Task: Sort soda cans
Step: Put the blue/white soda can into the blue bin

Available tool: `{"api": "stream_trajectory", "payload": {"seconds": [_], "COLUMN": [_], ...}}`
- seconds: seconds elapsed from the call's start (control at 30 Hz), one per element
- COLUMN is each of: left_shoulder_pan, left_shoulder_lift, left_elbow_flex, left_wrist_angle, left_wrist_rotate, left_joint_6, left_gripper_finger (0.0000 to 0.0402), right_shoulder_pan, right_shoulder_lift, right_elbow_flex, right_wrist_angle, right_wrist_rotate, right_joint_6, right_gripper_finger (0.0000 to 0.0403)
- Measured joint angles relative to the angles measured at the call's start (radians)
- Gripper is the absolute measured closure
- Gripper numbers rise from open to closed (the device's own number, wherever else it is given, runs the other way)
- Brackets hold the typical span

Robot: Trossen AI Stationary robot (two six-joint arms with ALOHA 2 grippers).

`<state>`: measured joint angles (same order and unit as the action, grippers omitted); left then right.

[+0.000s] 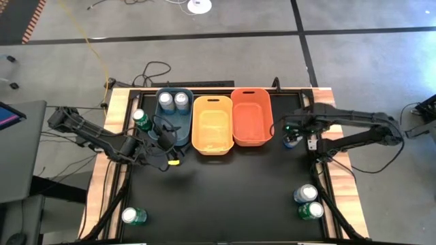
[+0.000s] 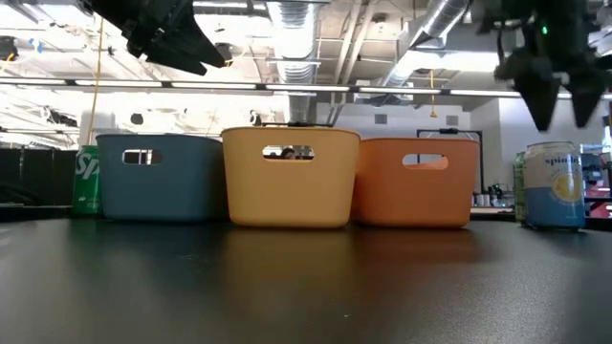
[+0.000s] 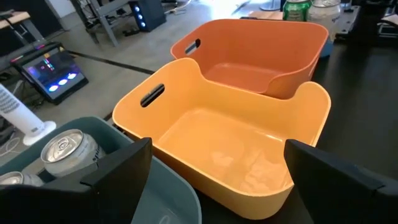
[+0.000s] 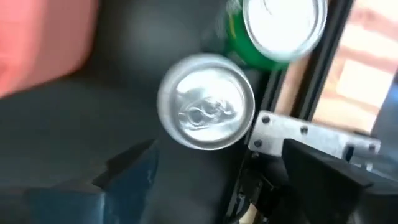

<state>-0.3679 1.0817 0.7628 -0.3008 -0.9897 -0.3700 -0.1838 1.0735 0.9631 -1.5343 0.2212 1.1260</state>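
Note:
I need to lower the fingers of my right gripper before I close on the blue-silver can's silver top (image 1: 291, 141). The fingers stop above the can's top, so they would miss it if I closed now.
My right gripper (image 2: 560, 113) hangs open, pointing down, just above a blue-silver soda can (image 2: 555, 186) that stands upright on the table right of the orange bin (image 1: 252, 116). In the right wrist view that can's silver top (image 4: 206, 101) shows ahead of the open fingers, and a green can (image 4: 283, 28) stands right beside it. My left gripper (image 3: 217, 152) is open above the near rim of the blue bin (image 1: 178, 131), which holds two cans (image 1: 173, 100). Another green can (image 1: 141, 120) stands left of that bin.
The yellow bin (image 1: 212, 126) stands between the blue and orange bins. A blue-silver can (image 1: 305, 194) and a green can (image 1: 310, 210) stand near the front right corner, and a green can (image 1: 133, 216) near the front left. The table's black frame rail (image 4: 292, 134) runs close beside the right gripper.

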Motion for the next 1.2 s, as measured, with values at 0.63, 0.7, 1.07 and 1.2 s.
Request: {"api": "stream_trajectory", "payload": {"seconds": [0.63,0.7,1.07,1.2], "left_shoulder_pan": [0.0,0.0,-0.003,-0.017], "left_shoulder_lift": [0.0,0.0,0.0,0.0], "left_elbow_flex": [0.0,0.0,0.0,0.0], "left_wrist_angle": [0.002,0.002,0.0,0.001], "left_wrist_rotate": [0.002,0.002,-0.032,-0.015], "left_joint_6": [-0.009,-0.009,-0.042,-0.045], "left_gripper_finger": [0.0041,0.0041,0.0041,0.004], "right_shoulder_pan": [-0.163,-0.166,-0.032,0.093], "right_shoulder_lift": [-0.005,-0.004,-0.006,-0.007], "right_elbow_flex": [-0.174,-0.174,-0.151,-0.075], "right_wrist_angle": [0.327,0.342,0.297,0.233], "right_wrist_rotate": [-0.036,-0.035,-0.059,-0.08], "right_joint_6": [-0.147,-0.149,-0.129,-0.063], "right_gripper_finger": [0.0014,0.0027,0.0131,0.0131]}}
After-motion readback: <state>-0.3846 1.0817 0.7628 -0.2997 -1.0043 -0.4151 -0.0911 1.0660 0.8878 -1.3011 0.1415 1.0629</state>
